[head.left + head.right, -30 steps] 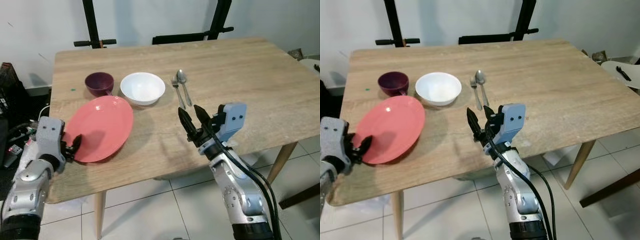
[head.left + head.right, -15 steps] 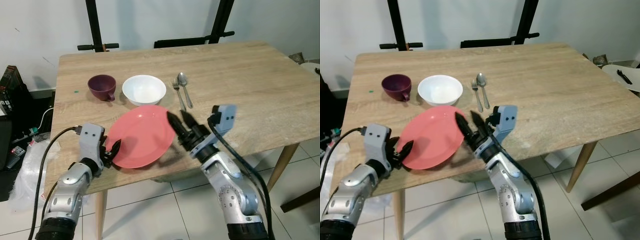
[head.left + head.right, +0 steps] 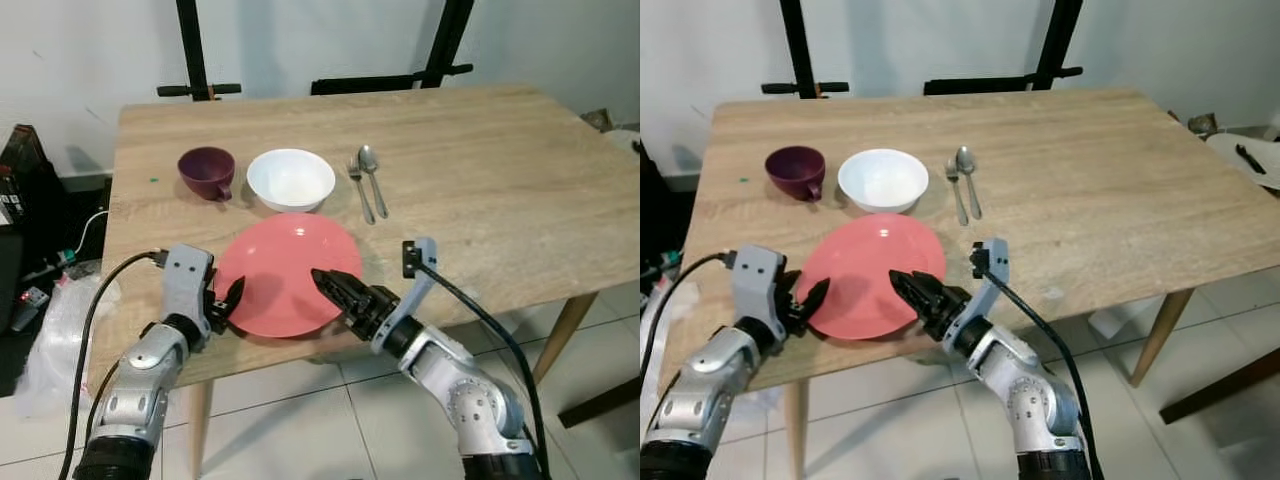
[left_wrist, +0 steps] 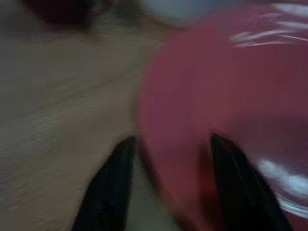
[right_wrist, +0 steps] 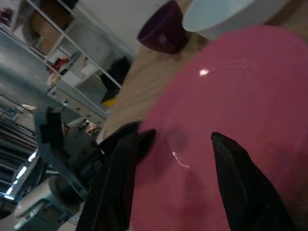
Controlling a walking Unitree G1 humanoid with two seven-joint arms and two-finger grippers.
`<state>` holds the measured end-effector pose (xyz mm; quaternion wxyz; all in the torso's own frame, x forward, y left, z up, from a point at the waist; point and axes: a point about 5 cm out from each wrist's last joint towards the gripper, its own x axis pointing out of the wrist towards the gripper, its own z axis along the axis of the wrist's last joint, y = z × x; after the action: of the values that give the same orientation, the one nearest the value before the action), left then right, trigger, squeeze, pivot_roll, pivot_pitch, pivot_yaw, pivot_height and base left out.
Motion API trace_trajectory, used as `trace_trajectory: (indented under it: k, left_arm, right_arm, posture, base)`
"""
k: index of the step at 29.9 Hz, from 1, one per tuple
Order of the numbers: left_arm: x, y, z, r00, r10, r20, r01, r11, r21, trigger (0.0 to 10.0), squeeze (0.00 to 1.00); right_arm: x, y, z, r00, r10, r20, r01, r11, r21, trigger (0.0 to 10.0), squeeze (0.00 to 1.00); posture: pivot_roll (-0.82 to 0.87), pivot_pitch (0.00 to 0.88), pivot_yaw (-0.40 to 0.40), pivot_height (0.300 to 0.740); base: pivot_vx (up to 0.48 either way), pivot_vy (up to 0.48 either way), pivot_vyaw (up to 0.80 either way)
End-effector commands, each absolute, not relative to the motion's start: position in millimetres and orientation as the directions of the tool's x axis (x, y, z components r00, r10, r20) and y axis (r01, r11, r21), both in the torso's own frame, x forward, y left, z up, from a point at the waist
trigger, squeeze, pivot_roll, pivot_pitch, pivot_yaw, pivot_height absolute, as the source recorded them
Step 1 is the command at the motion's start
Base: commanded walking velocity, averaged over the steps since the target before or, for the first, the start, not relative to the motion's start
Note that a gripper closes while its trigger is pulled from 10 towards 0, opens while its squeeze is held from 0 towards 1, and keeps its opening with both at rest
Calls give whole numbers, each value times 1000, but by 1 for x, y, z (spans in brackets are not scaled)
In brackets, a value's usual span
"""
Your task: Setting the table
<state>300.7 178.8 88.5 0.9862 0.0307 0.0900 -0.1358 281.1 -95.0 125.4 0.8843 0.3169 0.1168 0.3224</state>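
My right gripper grabs the plate's rim next along the table's edge, since its wide flat middle [image 3: 287,272] [image 5: 231,106] is too broad for my fingertips.
A pink plate [image 3: 285,265] lies near the front edge of the wooden table [image 3: 480,170]. My left gripper [image 3: 227,300] is open around the plate's left rim; in the left wrist view the rim of the plate [image 4: 216,110] runs between the fingers. My right gripper [image 3: 335,290] is open, its fingers low over the plate's front right part [image 5: 240,96]. Behind the plate stand a purple cup [image 3: 207,170] and a white bowl [image 3: 290,178]. A fork [image 3: 357,187] and a spoon [image 3: 371,178] lie side by side to the right of the bowl.
Black stand legs [image 3: 190,50] rise behind the table's far edge. Bags and cables [image 3: 40,290] crowd the floor at the left. The table's right half is bare wood, with tiled floor below the front edge.
The plate has slid right, from the table's left front to the front middle, with my left gripper on its rim. My right gripper dropped and swung left onto the plate.
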Motion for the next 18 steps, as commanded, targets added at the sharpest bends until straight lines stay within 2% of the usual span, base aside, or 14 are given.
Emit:
trace_trajectory:
  k: [1,7,11,18]
  left_arm:
    - [286,184,56,911,-232,-340,253,967,17,10000,0]
    - [284,184,57,913,-232,-335,251,968,14,10000,0]
    - [285,183,56,912,-236,-337,255,967,13,10000,0]
    - [287,181,58,912,-241,-332,260,966,11,10000,0]
  right_arm:
    - [283,-112,119,812,582,-51,-446,675,588,10000,0]
    - [289,-162,141,904,426,38,-387,779,493,10000,0]
    - [286,-165,136,905,425,8,-369,778,509,10000,0]
    - [276,-148,115,875,482,-37,-376,726,576,10000,0]
  posture:
    - [-86,43,-23,740]
    - [-93,48,-24,740]
    - [-100,49,-21,740]
    - [-97,46,-22,740]
  base:
    - [0,0,0]
    - [0,0,0]
    - [0,0,0]
    - [0,0,0]
